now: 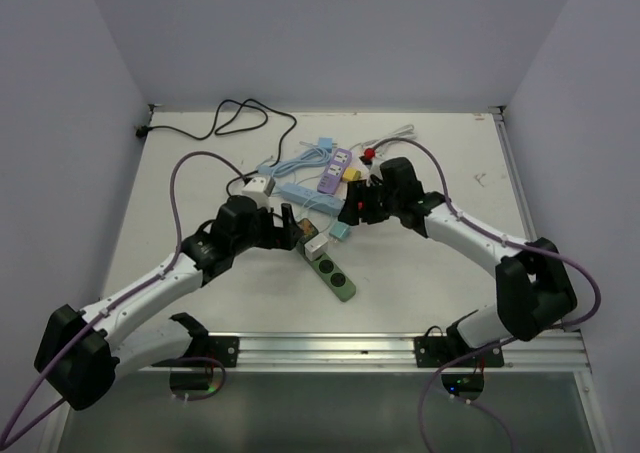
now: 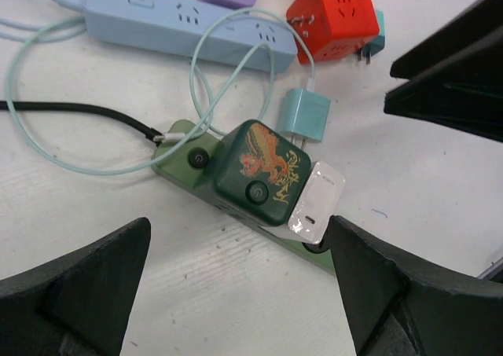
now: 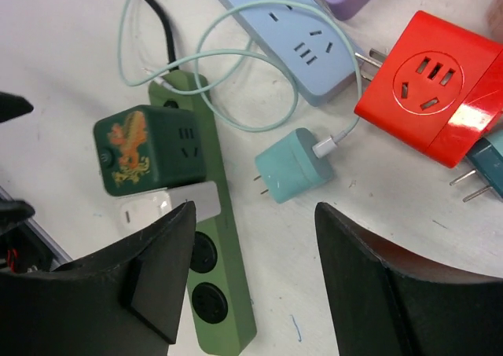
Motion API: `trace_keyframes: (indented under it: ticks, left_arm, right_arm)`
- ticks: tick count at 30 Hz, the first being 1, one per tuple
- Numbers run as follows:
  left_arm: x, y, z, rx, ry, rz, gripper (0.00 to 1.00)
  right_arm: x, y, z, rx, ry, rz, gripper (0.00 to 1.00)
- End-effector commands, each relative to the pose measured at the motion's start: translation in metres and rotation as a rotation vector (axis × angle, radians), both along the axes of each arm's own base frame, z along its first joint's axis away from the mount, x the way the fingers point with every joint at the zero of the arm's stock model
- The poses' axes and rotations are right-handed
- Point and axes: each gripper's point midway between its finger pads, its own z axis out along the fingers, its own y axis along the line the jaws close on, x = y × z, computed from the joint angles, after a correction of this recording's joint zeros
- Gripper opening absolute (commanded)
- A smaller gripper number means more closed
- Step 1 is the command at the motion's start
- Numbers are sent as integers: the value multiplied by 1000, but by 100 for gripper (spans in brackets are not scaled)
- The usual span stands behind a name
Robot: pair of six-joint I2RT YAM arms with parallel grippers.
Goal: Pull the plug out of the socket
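Note:
My right gripper needs to pull the white plug off the socket next, so it should grab the white plug [image 2: 317, 201] by its narrow ends, which are free of the cube.
A green power strip [image 1: 338, 275] lies mid-table. A dark green cube adapter with a dragon print [image 2: 255, 171] and a white charger plug [image 2: 317, 201] sit in it side by side. Both also show in the right wrist view, cube [image 3: 145, 152] and white plug [image 3: 169, 204]. My left gripper [image 1: 292, 231] is open and empty just above the strip's near side [image 2: 236, 285], its right finger [image 2: 409, 293] close to the white plug. My right gripper [image 1: 352, 213] is open and empty, hovering beside the strip [image 3: 251, 269] above bare table.
A loose teal charger [image 3: 291, 165] with a pale cable lies right of the strip. A red cube adapter [image 3: 428, 85], a blue strip [image 3: 299, 26] and a purple strip [image 1: 336, 170] lie behind. A black cord [image 1: 225, 123] runs to the far left corner.

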Motion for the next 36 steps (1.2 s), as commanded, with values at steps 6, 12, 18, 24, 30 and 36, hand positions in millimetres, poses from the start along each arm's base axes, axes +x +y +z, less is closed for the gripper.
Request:
trace_keyframes:
  ticks: [6,12,18,24,30,36]
  left_arm:
    - [13,26,29,59,-145,80,100]
    - [10,27,21,49,-134,91,99]
    - [6,24,8,33,-110,82,100]
    - [4,21,3,16,-102,70,100]
    - [3,17,0,2,-95,58,100]
    - [5,13,0,-20,-94,56,100]
  right_arm:
    - [-38,22,47,35,-215,129,71]
    - [-57,45,44,-74,-306,178,79]
    - [-59,58,26,-144,-299,191,95]
    - [-57,69,17,-171,-300,212,99]
    - [-54,78,9,-175,-294,218,99]
    - [-50,86,-6,-197,-275,225,97]
